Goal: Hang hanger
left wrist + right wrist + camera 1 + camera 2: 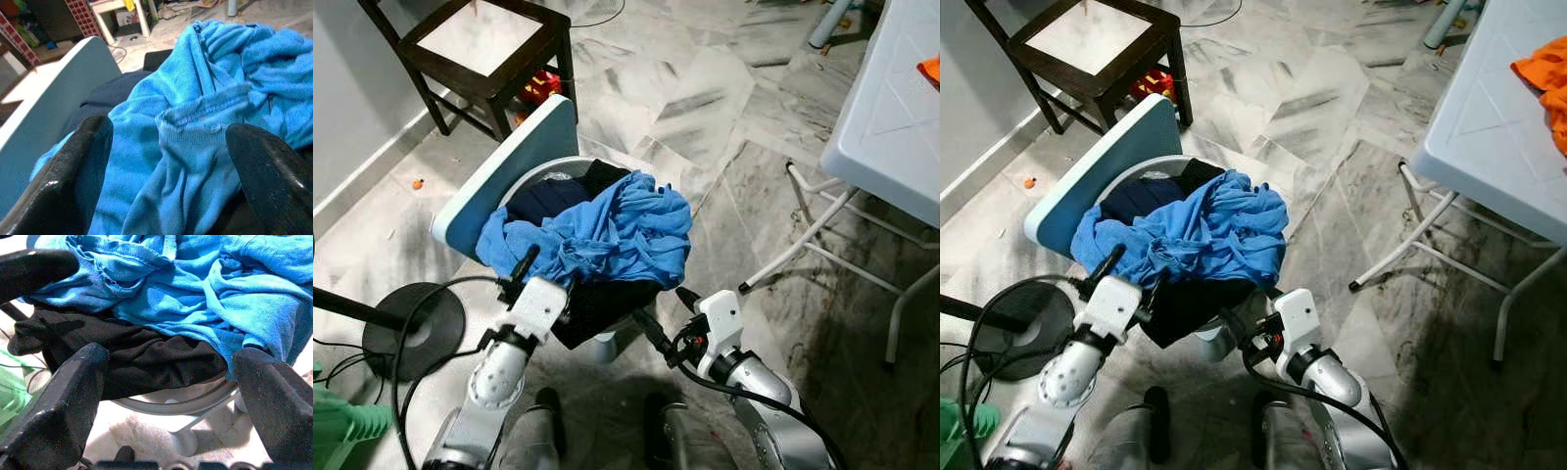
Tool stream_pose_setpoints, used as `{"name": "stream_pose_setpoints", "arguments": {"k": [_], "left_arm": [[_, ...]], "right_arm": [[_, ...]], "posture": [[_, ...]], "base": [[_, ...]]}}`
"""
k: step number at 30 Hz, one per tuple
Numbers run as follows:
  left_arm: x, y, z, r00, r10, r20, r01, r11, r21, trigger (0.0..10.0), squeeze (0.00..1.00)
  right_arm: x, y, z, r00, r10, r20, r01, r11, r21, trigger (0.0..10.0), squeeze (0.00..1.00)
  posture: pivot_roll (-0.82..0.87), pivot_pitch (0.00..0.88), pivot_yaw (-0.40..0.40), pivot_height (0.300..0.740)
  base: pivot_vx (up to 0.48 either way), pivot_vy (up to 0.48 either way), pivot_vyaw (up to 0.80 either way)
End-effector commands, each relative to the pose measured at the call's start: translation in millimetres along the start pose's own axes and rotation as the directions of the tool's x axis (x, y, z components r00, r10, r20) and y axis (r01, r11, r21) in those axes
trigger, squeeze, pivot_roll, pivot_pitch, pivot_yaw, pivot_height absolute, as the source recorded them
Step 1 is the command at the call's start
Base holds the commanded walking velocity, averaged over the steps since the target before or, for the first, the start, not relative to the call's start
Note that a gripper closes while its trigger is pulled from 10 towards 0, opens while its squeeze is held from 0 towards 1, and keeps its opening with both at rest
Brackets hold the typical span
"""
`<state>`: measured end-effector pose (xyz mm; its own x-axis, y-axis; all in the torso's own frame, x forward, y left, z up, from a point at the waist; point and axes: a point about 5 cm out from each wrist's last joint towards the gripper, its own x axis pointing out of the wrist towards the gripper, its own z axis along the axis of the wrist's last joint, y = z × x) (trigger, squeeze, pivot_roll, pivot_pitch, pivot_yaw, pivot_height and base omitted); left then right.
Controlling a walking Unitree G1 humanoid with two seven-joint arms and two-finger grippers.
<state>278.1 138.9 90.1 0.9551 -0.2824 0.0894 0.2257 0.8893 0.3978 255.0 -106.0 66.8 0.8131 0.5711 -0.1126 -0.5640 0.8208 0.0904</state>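
Note:
I need to grab the blue shirt with my left gripper next, by the fold below its ribbed hem. That fold stands up, while the rest of the shirt is crumpled.
A round laundry basket with a raised light-blue lid stands right in front of me. A crumpled blue shirt lies on top of its pile, over a navy garment and a black garment that hangs over the near rim. My left gripper is open at the basket's near left, fingers spread around the blue shirt's ribbed hem. At the near right, my right gripper is open too, level with the black garment, holding nothing.
A dark wooden stool stands behind the basket by the wall. A white folding table with an orange cloth is at the right. At the left, a black round stand base sits on the marble floor beside cables and a green plastic object.

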Motion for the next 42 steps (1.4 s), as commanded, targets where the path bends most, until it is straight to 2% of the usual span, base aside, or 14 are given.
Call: {"name": "stream_pose_setpoints", "arguments": {"k": [1, 4, 5, 8, 12, 13, 15, 16, 17, 19, 23, 28, 32, 42], "left_arm": [[-4.5, -4.7, -12, 0.997, -0.021, -0.075, 0.018, 0.999, -0.040, 10.0, 1.00], [-0.8, -5.7, -15, 0.994, -0.024, -0.110, 0.014, 0.996, -0.090, 10.0, 0.95], [0.6, -6.4, -16, 0.991, -0.025, -0.129, 0.007, 0.991, -0.136, 10.0, 0.00], [1.4, -10.1, -16, 0.987, -0.050, -0.151, 0.020, 0.980, -0.197, 10.0, 0.00], [-4.3, -15.2, -16, 0.981, -0.095, -0.170, 0.054, 0.972, -0.228, 10.0, 0.00], [-6.6, -16.9, -17, 0.980, -0.112, -0.166, 0.075, 0.974, -0.215, 8.5, 0.00], [-9.2, -18.6, -17, 0.978, -0.132, -0.163, 0.098, 0.975, -0.202, 8.5, 0.00], [-10.0, -19.1, -17, 0.978, -0.138, -0.158, 0.107, 0.976, -0.191, 6.8, 0.00], [-10.7, -19.4, -16, 0.978, -0.145, -0.152, 0.117, 0.977, -0.179, 3.1, 0.00], [-12.4, -20.2, -16, 0.976, -0.153, -0.154, 0.124, 0.975, -0.185, 0.0, 0.00], [-13.8, -19.5, -18, 0.974, -0.154, -0.165, 0.125, 0.977, -0.174, 0.0, 0.00], [-16.2, -12.5, -25, 0.973, -0.117, -0.199, 0.099, 0.990, -0.101, 0.0, 0.00], [-14.8, -8.3, -28, 0.973, -0.105, -0.206, 0.087, 0.992, -0.093, 0.0, 0.00], [-3.7, 6.6, -31, 0.978, -0.080, -0.194, 0.071, 0.996, -0.056, 0.0, 0.00]], "right_arm": [[-4.4, 0.4, -9, 1.000, -0.003, -0.030, 0.003, 1.000, 0.010, 10.0, 0.00], [-4.6, 0.1, -9, 1.000, -0.006, -0.029, 0.007, 1.000, 0.008, 10.0, 0.00], [-4.9, -0.1, -9, 1.000, -0.008, -0.029, 0.008, 1.000, 0.008, 10.0, 0.00], [-5.6, -0.1, -9, 0.999, -0.011, -0.031, 0.011, 1.000, 0.008, 10.0, 0.00], [-6.2, 0.0, -9, 0.999, -0.013, -0.031, 0.013, 1.000, 0.008, 10.0, 0.00], [-6.1, 0.1, -10, 0.999, -0.013, -0.031, 0.014, 1.000, 0.008, 10.0, 0.00], [-6.0, 0.2, -10, 0.999, -0.013, -0.031, 0.014, 1.000, 0.008, 10.0, 0.00], [-5.9, 0.2, -10, 0.999, -0.013, -0.032, 0.013, 1.000, 0.008, 10.0, 0.00], [-5.7, 0.1, -10, 0.999, -0.012, -0.032, 0.013, 1.000, 0.007, 10.0, 0.00], [-5.3, 0.2, -10, 0.999, -0.011, -0.033, 0.011, 1.000, 0.007, 10.0, 0.00], [-5.1, 0.6, -10, 0.999, -0.009, -0.034, 0.009, 1.000, 0.006, 10.0, 0.00], [-5.2, 1.0, -10, 0.999, -0.008, -0.035, 0.008, 1.000, 0.005, 10.0, 0.00], [-5.7, 1.1, -11, 0.999, -0.009, -0.036, 0.009, 1.000, 0.006, 10.0, 0.00], [-6.0, 0.0, -12, 0.999, -0.012, -0.039, 0.012, 1.000, 0.005, 10.0, 0.00]], "posture": [[-0.01, 0.336, -0.051, 0.740], [-0.02, 0.335, -0.049, 0.740], [-0.02, 0.335, -0.048, 0.740], [-0.02, 0.334, -0.046, 0.740], [-0.02, 0.335, -0.044, 0.740], [-0.02, 0.335, -0.044, 0.740], [-0.02, 0.335, -0.044, 0.740], [-0.02, 0.337, -0.044, 0.740], [-0.02, 0.336, -0.045, 0.740], [-0.02, 0.336, -0.045, 0.740], [-0.02, 0.337, -0.048, 0.740], [-0.02, 0.336, -0.048, 0.740], [-0.02, 0.336, -0.048, 0.740], [-0.02, 0.335, -0.047, 0.740]], "base": [[0.000, 0.000, 0.00], [0.000, 0.000, 0.00], [0.000, 0.000, 0.00], [0.000, 0.000, 0.00], [0.000, 0.000, 0.00], [0.000, 0.000, 0.00], [0.000, 0.000, 0.00], [0.000, 0.000, 0.00], [0.000, 0.000, 0.00], [0.000, 0.000, 0.00], [0.000, 0.000, 0.00], [0.000, 0.000, 0.00], [0.000, 0.000, 0.00], [0.000, 0.000, 0.00]]}}
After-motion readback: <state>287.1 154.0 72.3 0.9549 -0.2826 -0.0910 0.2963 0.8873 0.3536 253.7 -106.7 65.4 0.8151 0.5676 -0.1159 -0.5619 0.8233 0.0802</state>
